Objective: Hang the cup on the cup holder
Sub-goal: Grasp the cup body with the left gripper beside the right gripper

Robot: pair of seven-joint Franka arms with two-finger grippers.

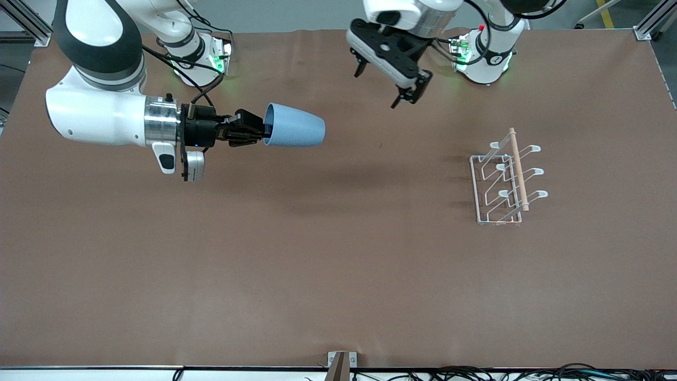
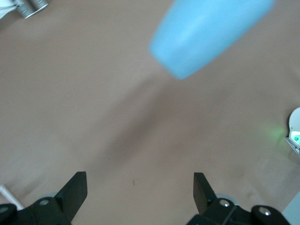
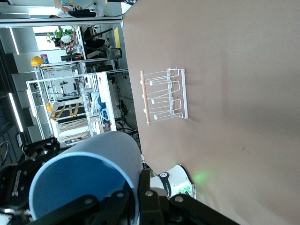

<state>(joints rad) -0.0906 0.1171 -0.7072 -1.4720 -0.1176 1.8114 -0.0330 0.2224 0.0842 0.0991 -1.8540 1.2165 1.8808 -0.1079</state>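
Observation:
My left gripper takes hold of the light blue cup by its closed base end point(image 1: 316, 130) next. The cup's open rim stays free to go onto the cup holder point(image 1: 502, 180).
My right gripper point(image 1: 266, 130) is shut on the rim of the light blue cup point(image 1: 296, 126) and holds it on its side above the table, base pointing toward the left arm's end. The right wrist view shows the cup point(image 3: 89, 173) with one finger inside its rim and one outside. The white wire cup holder point(image 1: 502, 180) with its wooden rod stands on the table toward the left arm's end; it also shows in the right wrist view point(image 3: 164, 96). My left gripper point(image 1: 394, 79) is open and empty, up above the table near its base. The cup shows blurred in the left wrist view point(image 2: 206, 33).
The brown table point(image 1: 338, 275) is bare apart from the rack. The arm bases point(image 1: 481, 58) stand at the edge farthest from the front camera. Cables and a bracket point(image 1: 341, 365) lie along the nearest edge.

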